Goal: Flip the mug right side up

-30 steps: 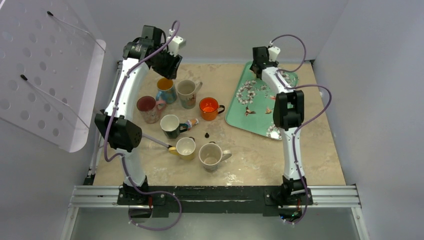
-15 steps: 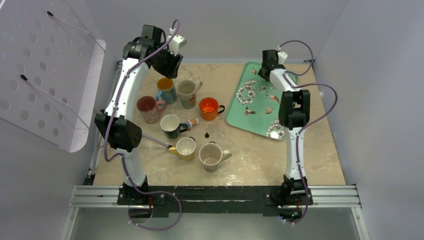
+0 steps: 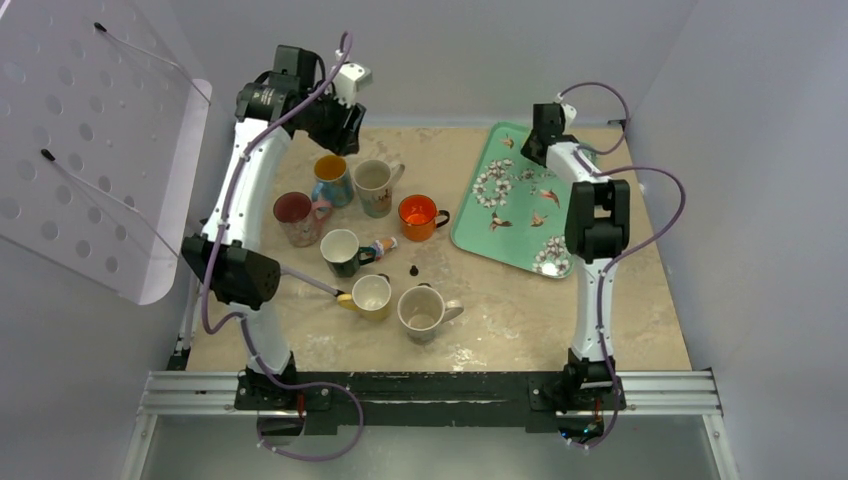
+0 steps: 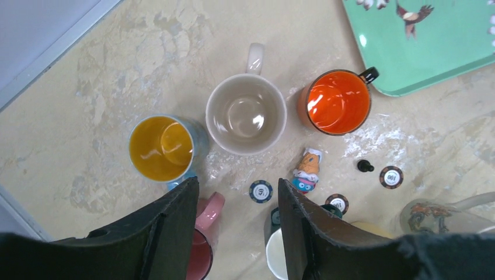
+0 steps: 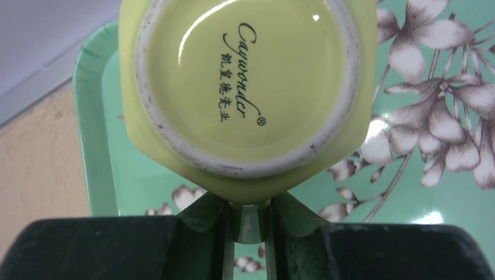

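My left gripper grabs the mug's side at the end away from the mug's printed base next, so that base is free to stand upright.
A yellow-green mug (image 5: 245,87) stands upside down on the green flowered tray (image 5: 93,146), its printed base facing the right wrist camera. My right gripper (image 5: 248,227) is shut on the mug's handle, which is pinched between the two fingers. From above, the right gripper (image 3: 545,140) sits over the tray's far corner (image 3: 510,215) and hides the mug. My left gripper (image 4: 236,227) hangs open high above the cluster of mugs, holding nothing; in the top view the left gripper (image 3: 335,125) is at the back left.
Several upright mugs stand left of the tray: a blue one with a yellow inside (image 4: 161,147), a beige one (image 4: 246,114), an orange one (image 4: 338,102) and a pink one (image 4: 201,251). Poker chips (image 4: 261,191) and a small figurine (image 4: 307,169) lie among them. A perforated white panel (image 3: 90,140) leans at the far left.
The right arm has shifted right toward the tray's far corner, and its jaws have closed on the mug's handle. The left arm has lifted slightly.
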You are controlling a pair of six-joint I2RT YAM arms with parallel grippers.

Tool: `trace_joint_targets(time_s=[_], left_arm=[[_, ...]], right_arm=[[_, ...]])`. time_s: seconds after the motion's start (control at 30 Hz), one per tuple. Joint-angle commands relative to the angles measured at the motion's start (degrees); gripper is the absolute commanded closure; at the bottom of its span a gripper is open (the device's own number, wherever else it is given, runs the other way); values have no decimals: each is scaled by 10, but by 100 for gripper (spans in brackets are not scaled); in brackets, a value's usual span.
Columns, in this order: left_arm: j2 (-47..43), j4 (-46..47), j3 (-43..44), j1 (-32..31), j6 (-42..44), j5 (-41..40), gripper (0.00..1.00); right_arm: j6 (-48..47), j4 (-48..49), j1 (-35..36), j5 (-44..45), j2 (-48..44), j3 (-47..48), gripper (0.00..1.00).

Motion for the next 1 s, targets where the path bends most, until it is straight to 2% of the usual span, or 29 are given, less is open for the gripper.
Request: trace_joint_targets(time_s=[0.0, 0.23, 0.33, 0.5, 0.63, 0.8, 0.97], left_arm=[[-56, 23, 11, -3, -22, 79, 44], [-100, 111, -87, -11, -166, 159, 47], [-133, 155, -139, -14, -198, 185, 46], [-206, 316, -274, -25, -272, 253, 41], [-239, 452, -334, -46, -369, 295, 32], [-232, 589, -348, -62, -512, 308, 17], [-211, 668, -323, -93, -573, 295, 15]], right_arm=[[-41, 91, -2, -59, -101, -36, 100], [-33, 110, -2, -143, -172, -94, 100], [-34, 130, -3, -171, -217, -141, 100], [-27, 161, -2, -260, -317, -221, 100], [-17, 195, 0, -357, -422, -279, 100], [-1, 228, 7, -453, -561, -342, 100], [31, 275, 43, -493, -651, -376, 100]])
